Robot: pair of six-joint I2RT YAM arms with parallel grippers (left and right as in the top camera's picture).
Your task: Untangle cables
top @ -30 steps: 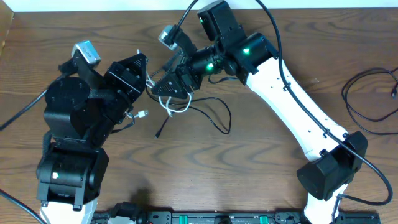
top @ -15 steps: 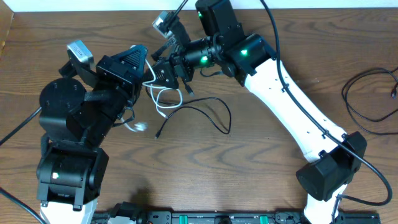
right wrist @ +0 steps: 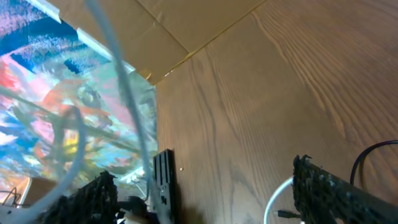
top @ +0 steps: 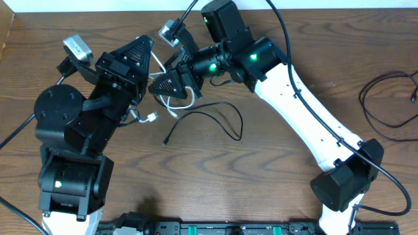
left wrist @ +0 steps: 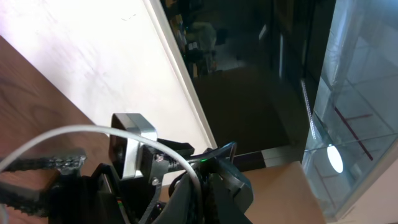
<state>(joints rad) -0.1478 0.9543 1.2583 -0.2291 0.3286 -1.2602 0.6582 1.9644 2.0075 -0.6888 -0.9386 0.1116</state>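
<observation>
My right gripper's fingers are wide apart and empty, so my left gripper keeps hold of the cable for now. The cable would drop if it opened now.
A white cable [top: 175,102] hangs in loops between the two grippers, and its small plug [top: 151,118] dangles in the air. My left gripper [top: 147,47] is raised and shut on this cable. In the left wrist view the cable [left wrist: 93,129] arcs over from the left and down into the closed jaws [left wrist: 198,194]. My right gripper [top: 158,83] points left just beside the loops. Its fingers [right wrist: 93,199] stand wide apart, with a blurred white strand [right wrist: 124,93] crossing in front and nothing gripped. A thin black cable [top: 219,112] lies curled on the table below, its plug end [top: 166,140] free.
A second black cord [top: 382,104] loops at the table's right edge. The table's far edge and a white wall run along the top. Both arm bases [top: 68,186] stand at the near side, and a black rail lies along the front edge.
My left gripper has lifted and swung toward the far edge, drawing the white cable up. The right gripper has shifted left beside the loops. The black cable has stayed on the table.
</observation>
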